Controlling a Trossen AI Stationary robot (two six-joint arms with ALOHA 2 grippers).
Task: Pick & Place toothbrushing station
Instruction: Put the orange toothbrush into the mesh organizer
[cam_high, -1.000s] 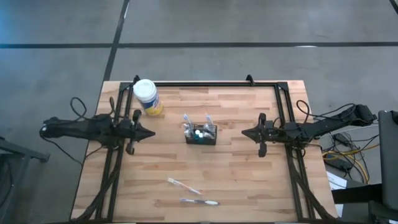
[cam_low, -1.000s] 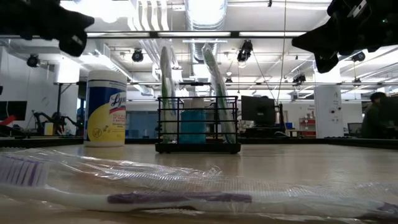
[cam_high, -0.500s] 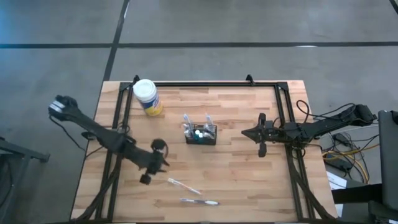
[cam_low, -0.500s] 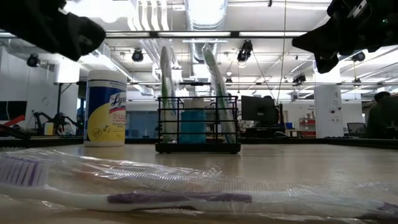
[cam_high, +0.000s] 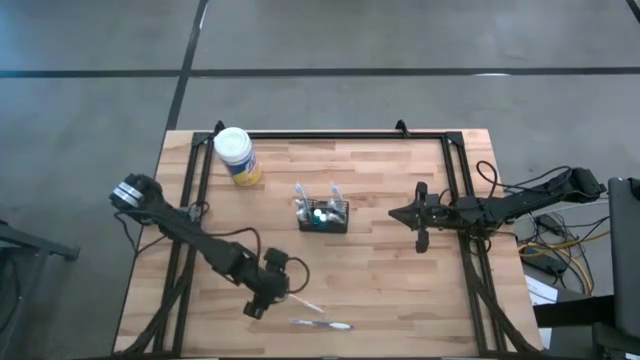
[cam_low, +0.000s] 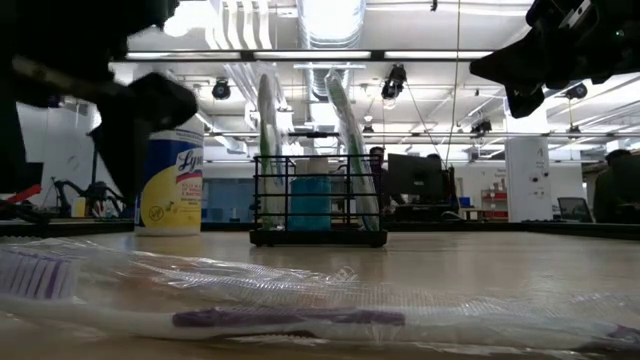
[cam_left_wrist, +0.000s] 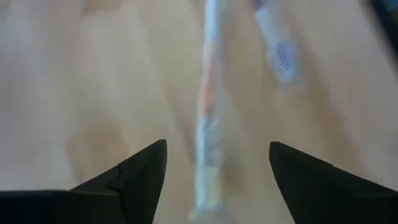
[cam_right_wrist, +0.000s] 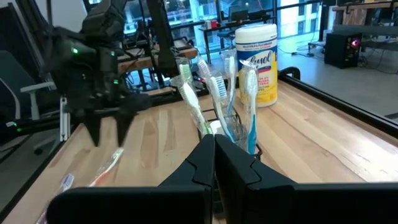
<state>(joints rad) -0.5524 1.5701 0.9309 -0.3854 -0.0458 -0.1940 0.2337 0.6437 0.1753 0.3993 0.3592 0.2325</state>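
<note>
The toothbrush needs to be picked up next by its head end (cam_left_wrist: 211, 180) with my left gripper. That leaves the wrapped toothbrush's orange handle (cam_left_wrist: 208, 90) free to go into the caddy.
The toothbrushing station (cam_high: 322, 216), a small black wire caddy with wrapped toothbrushes upright in it, stands on its base at the table's middle (cam_low: 318, 205) (cam_right_wrist: 225, 127). My left gripper (cam_high: 280, 289) hangs open over a wrapped orange-and-white toothbrush (cam_high: 296, 298) near the table's front. In the left wrist view that toothbrush (cam_left_wrist: 208, 140) lies on the wood between the spread fingers (cam_left_wrist: 140, 171), which do not touch it. My right gripper (cam_high: 400, 213) waits shut to the right of the caddy (cam_right_wrist: 214, 149).
A second wrapped toothbrush with purple bristles (cam_high: 320, 324) (cam_low: 280, 318) lies close to the front edge. A white-capped, yellow-labelled round jar (cam_high: 237, 155) stands at the far left. Black frame rails (cam_high: 330, 134) run along the table's far and side edges.
My left gripper has swung from the table's left side toward the near edge and the middle, tipping down over the orange-and-white toothbrush, and has opened. The caddy, the toothbrushes and my right arm have stayed where they were.
</note>
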